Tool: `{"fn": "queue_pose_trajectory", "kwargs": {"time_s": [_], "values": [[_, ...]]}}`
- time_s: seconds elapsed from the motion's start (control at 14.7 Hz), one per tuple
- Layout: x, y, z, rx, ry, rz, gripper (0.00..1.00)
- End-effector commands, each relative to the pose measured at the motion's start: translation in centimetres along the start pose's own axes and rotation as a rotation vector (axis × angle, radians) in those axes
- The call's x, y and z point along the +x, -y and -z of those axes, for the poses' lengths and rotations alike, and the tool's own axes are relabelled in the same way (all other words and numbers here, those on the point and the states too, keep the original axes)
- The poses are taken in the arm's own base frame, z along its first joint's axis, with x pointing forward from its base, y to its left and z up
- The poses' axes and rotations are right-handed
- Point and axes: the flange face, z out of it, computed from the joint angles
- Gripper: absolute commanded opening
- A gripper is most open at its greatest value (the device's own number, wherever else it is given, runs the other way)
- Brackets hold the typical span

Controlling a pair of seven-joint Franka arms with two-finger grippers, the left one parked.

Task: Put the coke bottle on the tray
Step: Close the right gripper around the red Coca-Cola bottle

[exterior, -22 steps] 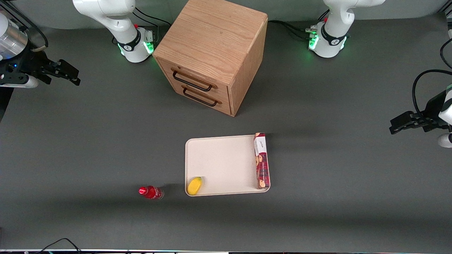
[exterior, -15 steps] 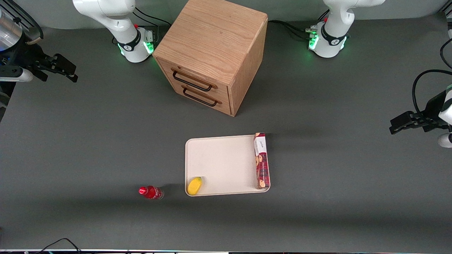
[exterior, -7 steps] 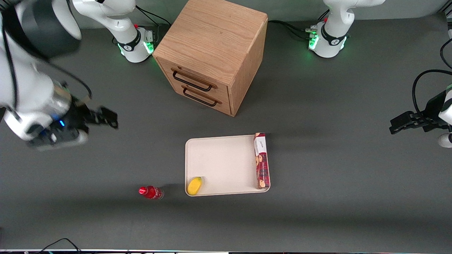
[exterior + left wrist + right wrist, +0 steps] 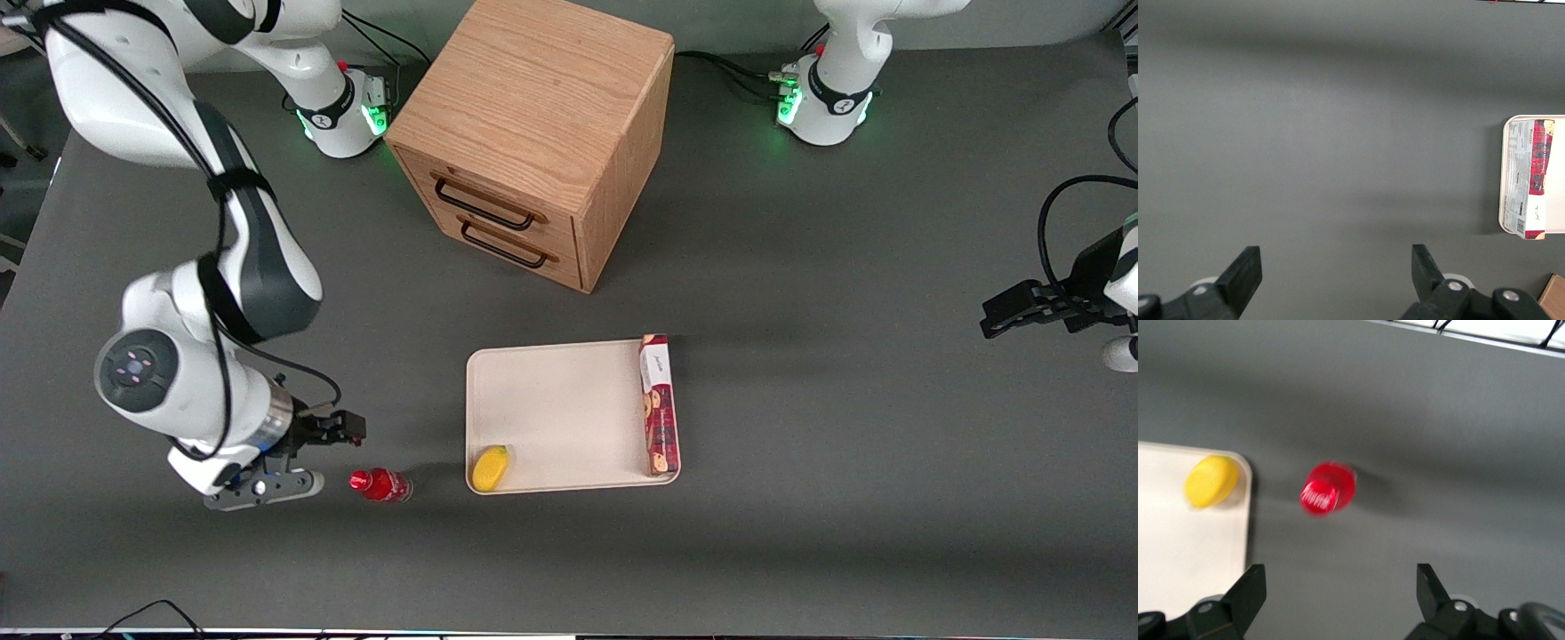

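Note:
My right gripper should pick up the coke bottle by its red cap end [image 4: 360,480] next. Then it can place the bottle on the tray [image 4: 560,409].
The coke bottle [image 4: 380,485], with red cap and red label, stands on the dark table beside the tray, toward the working arm's end. It also shows in the right wrist view [image 4: 1328,489]. The cream-white tray [image 4: 560,409] lies mid-table, and its corner shows in the right wrist view [image 4: 1178,553]. My right gripper [image 4: 348,430] is open and empty. It hovers just beside the bottle, slightly farther from the front camera, not touching it. In the right wrist view the gripper [image 4: 1340,581] has its fingers spread wide, with the bottle ahead of them.
A yellow fruit [image 4: 490,468] lies in the tray's corner nearest the bottle. A long red cookie box [image 4: 659,404] lies along the tray's edge toward the parked arm. A wooden drawer cabinet [image 4: 533,133] stands farther from the front camera than the tray.
My right arm swung in from the table's edge and came down toward the front camera, bringing the open gripper close to the bottle. The bottle, tray, fruit and box have not moved.

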Motion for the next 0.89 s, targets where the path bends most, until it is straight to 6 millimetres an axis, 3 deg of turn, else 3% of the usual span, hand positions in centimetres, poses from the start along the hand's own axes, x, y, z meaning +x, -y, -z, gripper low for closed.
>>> {"fn": "queue_pose_trajectory", "kwargs": {"time_s": [0.0, 0.27, 0.61, 0.82], "values": [[1.3, 0.4, -2.1, -0.007, -0.042, -0.072, 1.00], [1.6, 1.7, -3.7, 0.011, -0.067, -0.081, 0.93], [1.7, 2.7, -4.1, 0.013, -0.084, -0.074, 0.61], [1.7, 2.6, -4.1, -0.015, -0.092, -0.053, 0.29]]}}
